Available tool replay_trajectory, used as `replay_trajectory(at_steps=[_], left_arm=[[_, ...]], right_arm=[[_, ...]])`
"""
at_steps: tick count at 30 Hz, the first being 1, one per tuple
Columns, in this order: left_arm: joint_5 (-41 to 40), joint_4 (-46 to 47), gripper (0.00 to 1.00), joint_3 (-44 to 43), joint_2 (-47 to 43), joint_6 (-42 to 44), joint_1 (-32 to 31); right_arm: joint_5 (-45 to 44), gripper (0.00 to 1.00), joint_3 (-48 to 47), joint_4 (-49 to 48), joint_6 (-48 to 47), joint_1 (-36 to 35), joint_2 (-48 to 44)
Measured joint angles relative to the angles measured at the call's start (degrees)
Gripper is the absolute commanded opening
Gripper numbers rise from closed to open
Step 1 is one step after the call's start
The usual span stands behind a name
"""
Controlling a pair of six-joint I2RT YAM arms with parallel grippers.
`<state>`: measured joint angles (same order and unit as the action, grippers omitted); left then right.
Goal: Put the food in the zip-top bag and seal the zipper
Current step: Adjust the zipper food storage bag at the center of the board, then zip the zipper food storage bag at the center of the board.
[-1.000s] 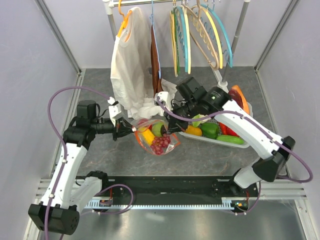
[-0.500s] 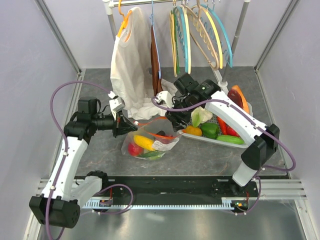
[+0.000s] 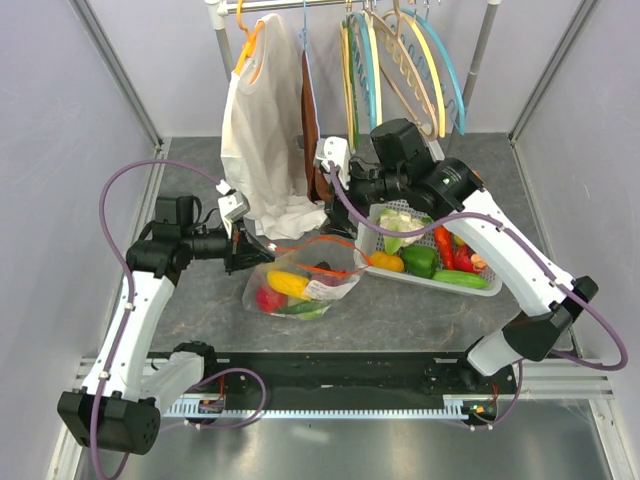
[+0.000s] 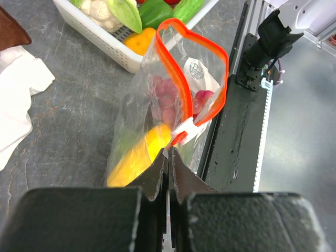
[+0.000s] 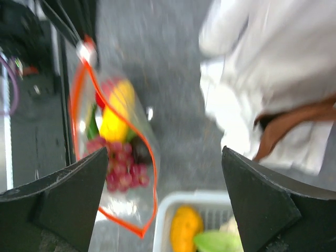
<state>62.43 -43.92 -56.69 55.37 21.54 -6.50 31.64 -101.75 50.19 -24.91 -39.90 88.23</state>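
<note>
I need to pinch the white slider [image 3: 273, 248] [image 5: 86, 52] with my right gripper next, while my left gripper keeps the bag's corner, to pull the zipper sealed.
The zip-top bag [image 3: 305, 285] lies slumped on the grey table, its mouth gaping. Food shows through it: a yellow piece [image 3: 288, 283], a red one [image 3: 267, 298], a green one [image 3: 300, 309] and purple grapes [image 4: 167, 100]. The orange-red zipper [image 4: 176, 79] forms an open loop with a white slider [image 4: 187, 129] near my left gripper [image 4: 168, 155], which is shut on the bag's corner. My right gripper [image 3: 340, 195] hangs open and empty above and behind the bag. In its own view, the right gripper [image 5: 165, 152] looks down on the bag [image 5: 113, 147].
A white slotted basket [image 3: 488, 287] right of the bag holds more toy vegetables, an orange one [image 3: 386, 262] nearest the bag. A white garment [image 3: 262, 130] and coloured hangers [image 3: 400, 70] hang on a rack behind. A black rail [image 3: 340, 372] runs along the near edge.
My right gripper opened, let go of the bag's mouth and pulled up and back toward the garment. The bag sank from mid-air onto the table, still held by my left gripper.
</note>
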Motion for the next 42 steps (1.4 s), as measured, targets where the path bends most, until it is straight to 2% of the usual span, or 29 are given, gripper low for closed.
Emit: replay_trajectory(at_steps=[7, 14, 19, 25, 31, 33, 35, 36, 39, 42], left_arm=[[-0.02, -1.33, 0.02, -1.55, 0.02, 0.00, 0.00], [0.00, -1.84, 0.02, -1.77, 0.02, 0.00, 0.00], [0.00, -1.88, 0.02, -1.77, 0.00, 0.02, 0.00], [0.00, -1.92, 0.02, -1.79, 0.00, 0.04, 0.00], [0.02, -2.10, 0.02, -1.81, -0.02, 0.09, 0.00], [0.02, -2.12, 0.02, -1.81, -0.02, 0.11, 0.00], [0.02, -2.14, 0.02, -1.81, -0.02, 0.13, 0.00], [0.02, -2.19, 0.02, -1.81, -0.02, 0.13, 0.00], [0.02, -2.25, 0.02, -1.81, -0.02, 0.15, 0.00], [0.02, -2.25, 0.02, -1.81, -0.02, 0.17, 0.00]], right_arm=[[1.38, 0.96, -7.17, -8.70, 4.02, -8.61, 2.73], [-0.24, 0.93, -4.61, -13.22, 5.01, -15.41, 5.49], [-2.75, 0.73, -1.79, -14.62, 4.48, -16.52, 5.62], [-4.63, 0.56, 1.05, -15.52, 2.97, -16.52, 5.95], [-6.29, 0.44, 4.39, -15.50, 1.70, -16.52, 6.49], [-6.69, 0.45, 4.81, -15.43, 1.49, -16.52, 6.64], [-6.93, 0.56, 4.83, -15.50, 1.51, -16.52, 6.78], [-6.95, 0.58, 4.83, -15.47, 1.49, -16.52, 6.78], [-6.86, 0.57, 4.83, -15.50, 1.79, -16.52, 6.78], [-6.43, 0.51, 4.52, -15.45, 2.62, -16.52, 6.84]])
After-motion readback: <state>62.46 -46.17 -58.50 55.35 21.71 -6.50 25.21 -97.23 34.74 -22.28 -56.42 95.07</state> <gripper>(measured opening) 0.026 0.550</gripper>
